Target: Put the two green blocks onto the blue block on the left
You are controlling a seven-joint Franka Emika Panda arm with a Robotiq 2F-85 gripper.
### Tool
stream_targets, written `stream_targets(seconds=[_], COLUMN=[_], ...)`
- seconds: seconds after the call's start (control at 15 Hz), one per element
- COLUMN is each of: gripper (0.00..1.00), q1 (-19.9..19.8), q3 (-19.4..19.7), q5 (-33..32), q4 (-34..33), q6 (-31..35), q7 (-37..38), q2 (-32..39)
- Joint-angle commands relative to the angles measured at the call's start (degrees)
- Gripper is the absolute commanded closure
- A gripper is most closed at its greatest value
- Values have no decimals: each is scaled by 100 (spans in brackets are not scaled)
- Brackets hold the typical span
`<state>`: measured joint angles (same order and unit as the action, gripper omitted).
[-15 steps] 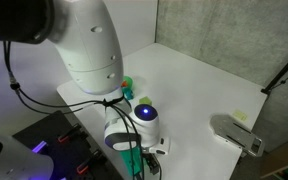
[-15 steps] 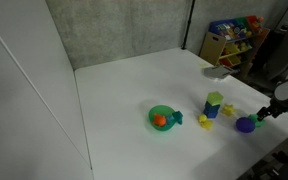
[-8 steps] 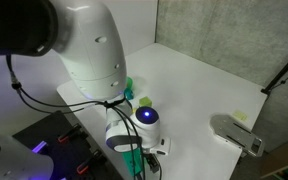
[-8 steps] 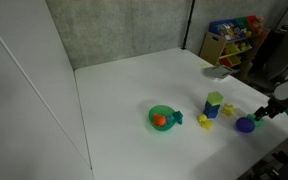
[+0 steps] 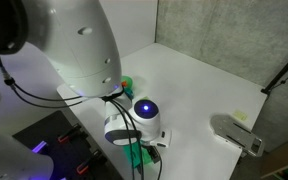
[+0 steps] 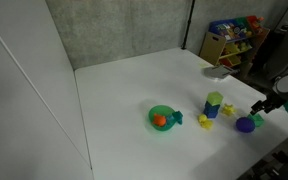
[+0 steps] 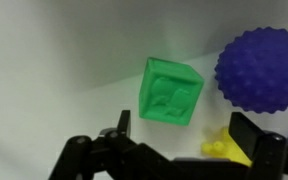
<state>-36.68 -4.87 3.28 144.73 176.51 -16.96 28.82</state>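
Note:
My open fingers are short of the bright green block (image 6: pixel 258 118) (image 7: pixel 171 92) and would miss it if I closed my gripper now. I need to lower it about 4 cm first.
In the wrist view a bright green block (image 7: pixel 171 92) lies on the white table, just ahead of my gripper (image 7: pixel 184 132) and between its two fingers. The gripper is open and empty. In an exterior view a second green block (image 6: pixel 214 99) sits on top of the dark blue block (image 6: pixel 212 112) near the table's middle right. My gripper (image 6: pixel 264 108) hangs low at the right edge of that view, beside the ball. The first green block is just beside the ball in that view.
A spiky dark blue ball (image 7: pixel 261 68) lies close beside the green block, with a small yellow piece (image 7: pixel 227 148) next to one finger. A green bowl (image 6: pixel 161 117) holding an orange piece stands mid-table. The arm's white body (image 5: pixel 84 45) blocks much of an exterior view.
The arm has shifted slightly and the gripper has edged a little toward the ball. The blocks, ball and bowl have not moved.

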Motion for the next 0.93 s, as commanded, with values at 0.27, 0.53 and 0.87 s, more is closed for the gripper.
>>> stream_targets(seconds=[0.27, 0.53, 0.87], gripper=[0, 0, 0], q1=[4, 209, 388], q3=[20, 293, 488], q5=[-63, -95, -115], q4=[-50, -81, -227], q6=[-70, -12, 134], q7=[124, 203, 210], q2=[82, 196, 424])
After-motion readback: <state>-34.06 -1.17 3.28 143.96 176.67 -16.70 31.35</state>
